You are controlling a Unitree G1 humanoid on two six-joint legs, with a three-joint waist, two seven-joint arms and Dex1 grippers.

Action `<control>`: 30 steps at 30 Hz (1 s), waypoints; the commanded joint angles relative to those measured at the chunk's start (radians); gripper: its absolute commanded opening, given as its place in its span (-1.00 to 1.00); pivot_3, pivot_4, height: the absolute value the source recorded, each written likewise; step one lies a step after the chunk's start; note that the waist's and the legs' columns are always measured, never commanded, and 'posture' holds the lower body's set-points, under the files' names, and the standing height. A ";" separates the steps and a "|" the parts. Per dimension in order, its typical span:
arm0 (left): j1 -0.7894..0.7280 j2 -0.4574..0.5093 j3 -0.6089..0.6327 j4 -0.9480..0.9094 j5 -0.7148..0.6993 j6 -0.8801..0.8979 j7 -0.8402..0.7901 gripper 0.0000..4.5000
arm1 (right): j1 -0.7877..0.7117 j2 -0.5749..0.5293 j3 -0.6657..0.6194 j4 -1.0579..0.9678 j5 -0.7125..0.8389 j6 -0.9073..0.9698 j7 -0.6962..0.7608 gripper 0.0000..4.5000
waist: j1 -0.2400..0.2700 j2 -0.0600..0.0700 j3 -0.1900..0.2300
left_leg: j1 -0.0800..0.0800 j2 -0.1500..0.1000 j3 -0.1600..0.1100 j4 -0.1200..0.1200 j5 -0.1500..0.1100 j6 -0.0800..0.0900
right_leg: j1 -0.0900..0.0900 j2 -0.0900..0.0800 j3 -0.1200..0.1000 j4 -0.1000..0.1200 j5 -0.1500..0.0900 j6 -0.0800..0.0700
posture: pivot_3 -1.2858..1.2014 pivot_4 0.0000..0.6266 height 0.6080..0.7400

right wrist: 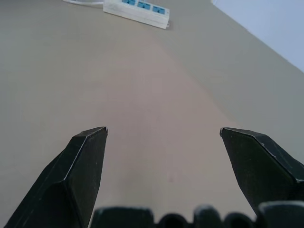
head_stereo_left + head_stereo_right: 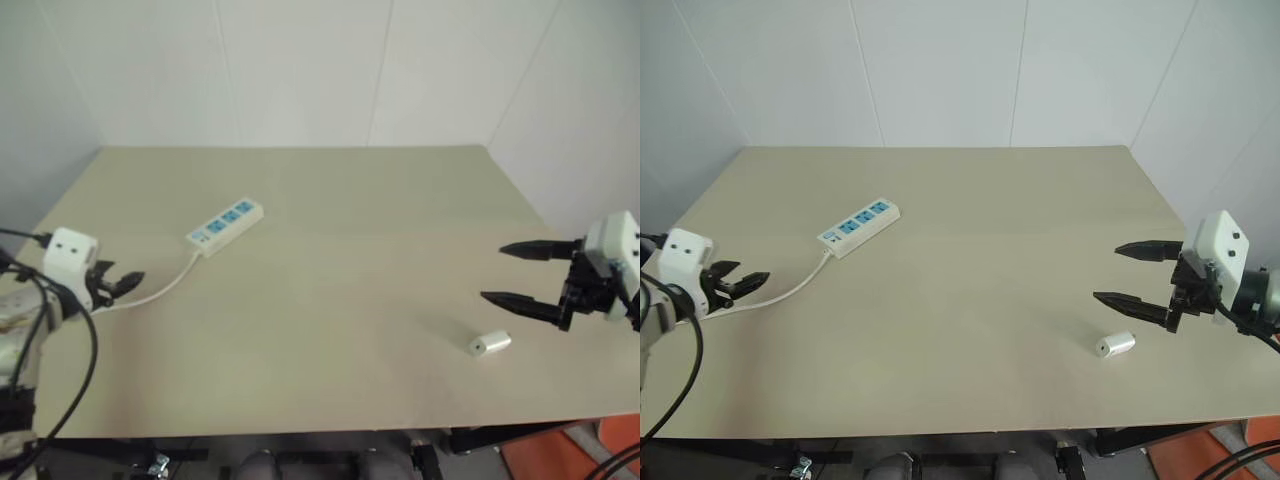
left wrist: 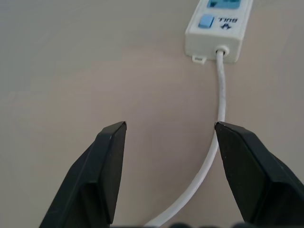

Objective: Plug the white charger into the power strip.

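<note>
Next, my left gripper takes hold of the power strip by its switch end (image 2: 201, 238), which leaves its blue sockets free for the white charger (image 2: 490, 344).
The power strip (image 2: 225, 227) lies flat at the left middle of the table, its three blue sockets facing up. Its thin white cord (image 2: 165, 290) curves toward the left edge. My left gripper (image 2: 128, 284) hovers open over the end of that cord, short of the strip's switch end (image 3: 218, 33). In the left wrist view the cord (image 3: 221, 99) runs between the spread fingers, untouched. The white charger (image 2: 490, 344) lies on its side at the front right of the table. My right gripper (image 2: 494, 273) stands wide open just above and behind the charger, holding nothing.
The beige table (image 2: 340, 200) stands against white walls at the back and sides. A wide bare stretch of tabletop separates the strip from the charger. Something orange (image 2: 620, 440) sits on the floor past the front right corner.
</note>
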 commanded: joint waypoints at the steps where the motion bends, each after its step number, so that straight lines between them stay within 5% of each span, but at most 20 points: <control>1: -0.093 -0.014 -0.059 0.124 0.047 -0.053 -0.012 0.43 | -0.032 -0.009 0.002 -0.038 0.034 0.002 0.002 0.98 | 0.000 0.000 0.000 | 0.000 0.000 0.000 0.000 0.000 0.000 | 0.000 0.000 0.000 0.000 0.000 0.000 | 0.03 -0.52 1.00; 12: -0.283 -0.106 -0.261 0.465 0.206 -0.133 -0.071 0.43 | -0.036 -0.014 -0.006 -0.049 0.060 0.009 -0.002 0.98 | 0.003 0.000 -0.001 | 0.001 -0.001 0.000 0.001 0.000 0.000 | 0.002 0.000 0.000 0.001 0.002 -0.001 | 0.03 -0.52 1.00; 15: -0.284 -0.129 -0.305 0.504 0.232 -0.155 -0.117 0.18 | -0.038 -0.014 -0.008 -0.051 0.064 0.011 -0.005 0.98 | 0.004 0.005 -0.004 | 0.002 -0.001 0.000 0.003 0.000 0.000 | 0.003 0.000 0.000 0.001 0.000 0.003 | 0.03 -0.52 1.00; 23: -0.236 -0.160 -0.314 0.415 0.206 -0.102 -0.207 -0.99 | -0.015 -0.014 -0.034 -0.066 0.067 0.010 -0.007 0.98 | 0.005 0.015 -0.013 | 0.003 -0.002 0.000 0.005 0.000 0.000 | 0.004 -0.001 0.001 0.003 0.000 0.005 | 0.03 -0.52 1.00; 30: -0.197 -0.167 -0.300 0.369 0.188 -0.102 -0.248 -0.99 | -0.020 -0.013 -0.030 -0.056 0.060 0.000 -0.007 0.98 | 0.006 0.017 -0.014 | 0.002 -0.002 0.000 0.006 0.000 0.000 | 0.004 -0.001 0.002 0.002 0.000 0.005 | 0.03 -0.52 1.00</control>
